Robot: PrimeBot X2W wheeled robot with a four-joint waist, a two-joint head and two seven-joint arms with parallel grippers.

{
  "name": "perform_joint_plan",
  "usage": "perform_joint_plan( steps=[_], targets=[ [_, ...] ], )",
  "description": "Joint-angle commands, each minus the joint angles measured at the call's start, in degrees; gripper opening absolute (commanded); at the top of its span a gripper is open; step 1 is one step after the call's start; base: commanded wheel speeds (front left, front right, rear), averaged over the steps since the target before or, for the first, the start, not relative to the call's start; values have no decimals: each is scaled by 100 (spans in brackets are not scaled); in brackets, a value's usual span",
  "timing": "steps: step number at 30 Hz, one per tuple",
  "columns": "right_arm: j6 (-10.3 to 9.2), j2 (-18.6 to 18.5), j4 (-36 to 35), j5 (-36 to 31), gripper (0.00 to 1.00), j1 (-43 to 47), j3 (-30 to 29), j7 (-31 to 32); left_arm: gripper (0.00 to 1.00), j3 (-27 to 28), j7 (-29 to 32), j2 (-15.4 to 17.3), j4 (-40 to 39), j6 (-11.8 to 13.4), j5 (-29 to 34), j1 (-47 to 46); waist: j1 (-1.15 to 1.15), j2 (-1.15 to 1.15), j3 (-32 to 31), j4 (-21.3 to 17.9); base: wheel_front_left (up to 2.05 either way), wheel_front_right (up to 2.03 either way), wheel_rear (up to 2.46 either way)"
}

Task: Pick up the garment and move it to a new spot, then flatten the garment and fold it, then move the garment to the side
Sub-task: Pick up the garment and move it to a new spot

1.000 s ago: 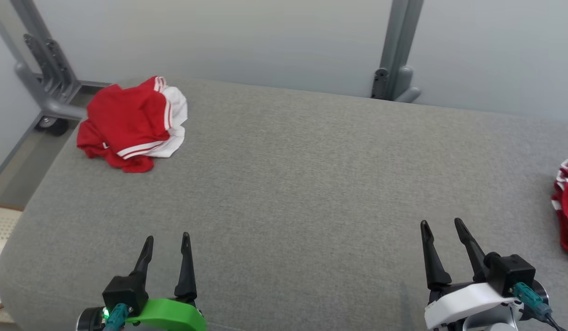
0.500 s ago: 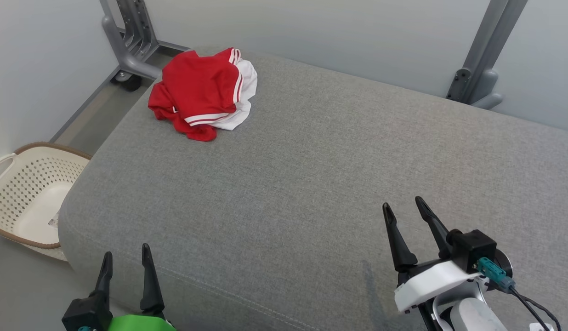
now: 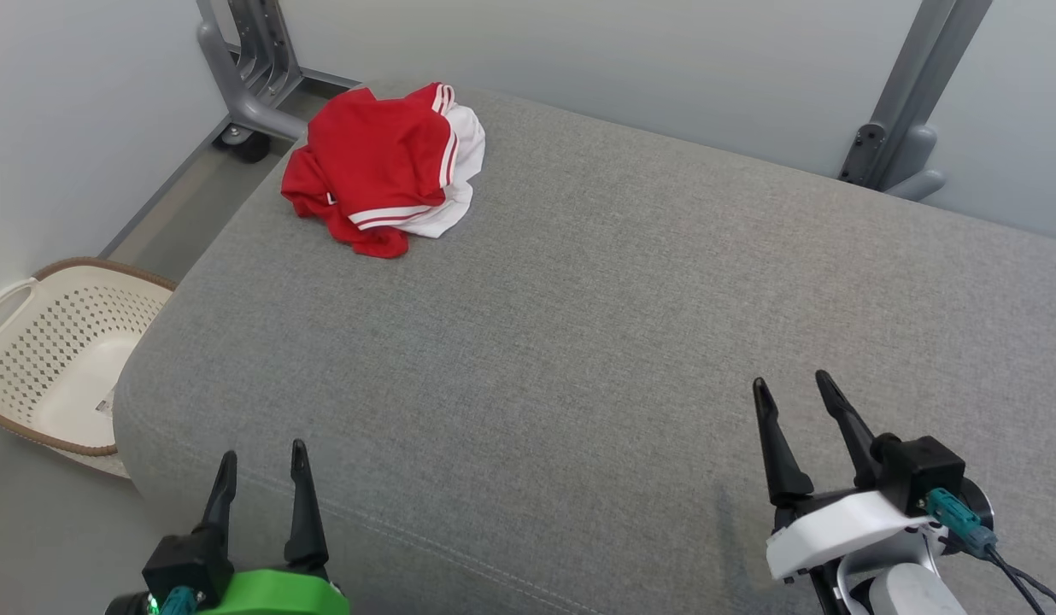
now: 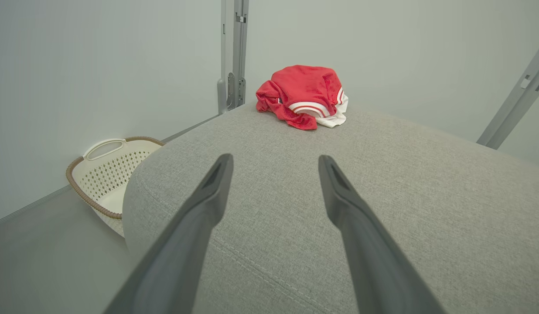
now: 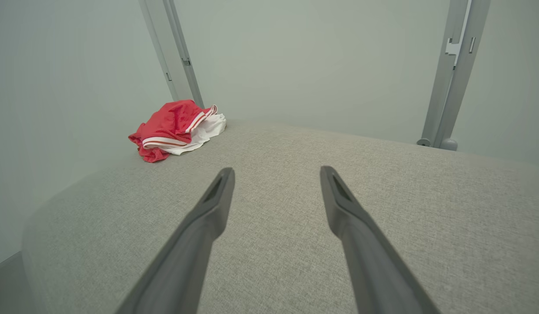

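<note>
The red garment (image 3: 383,166) needs to go to a new spot for flattening. My left gripper should next grab the garment by its striped edge (image 3: 391,217).
A crumpled red garment (image 3: 383,166) with white stripes and a white lining lies bunched at the far left corner of the grey padded surface (image 3: 579,325). The left wrist view has the garment (image 4: 304,93) straight ahead; the right wrist view has the garment (image 5: 175,128) ahead to the left. My left gripper (image 3: 263,461) hovers open at the near left edge of the surface, far from the garment. My right gripper (image 3: 793,389) stands open over the near right part, holding nothing. In the wrist views the left gripper (image 4: 274,159) and the right gripper (image 5: 276,170) both have spread, empty fingers.
A cream perforated laundry basket (image 3: 41,342) with a brown rim sits on the floor left of the surface; the left wrist view has the basket (image 4: 108,174) too. Grey metal frame posts (image 3: 255,68) stand behind the left corner and at the back right (image 3: 912,111). Pale walls close in behind.
The head camera has swung left, so the garment sits nearer the middle and the basket has come into view. Both grippers stay open.
</note>
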Motion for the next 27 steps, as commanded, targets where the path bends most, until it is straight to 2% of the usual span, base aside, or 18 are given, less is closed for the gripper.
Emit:
perform_joint_plan(
  steps=[1, 4, 9, 18, 19, 27],
  targets=[
    [-5, -22, -68, -24, 100, 97, -69, -25, 100, -25, -14, 1, 24, -46, 51, -180, 0, 0, 7, 3, 0, 0, 0],
    [-5, -23, -275, -77, 100, 247, -263, -23, 100, -72, -14, 67, 150, -175, 150, -467, 0, 0, 36, -1, 0, 0, 0],
    [-5, -32, -642, -303, 100, 132, -288, -4, 100, 158, -14, 242, 186, -266, 142, -1196, 0, 0, 495, -538, 0, 0, 0],
    [-5, -26, -1186, -674, 100, -264, -405, 155, 100, 556, 100, 1084, 595, -573, 143, -3086, 0, 0, 1517, -1640, 0, 0, 0],
    [-5, -27, -1282, -716, 100, -340, -488, 136, 100, 554, 196, 1243, 806, -612, 175, -3493, 0, 0, 1731, -1833, 0, 0, 0],
    [-5, -18, -1700, -931, 100, -698, -625, 157, 100, 723, 752, 1800, 2117, -708, -38, -4995, 0, 0, 2689, -2543, 0, 0, 0]
  ],
)
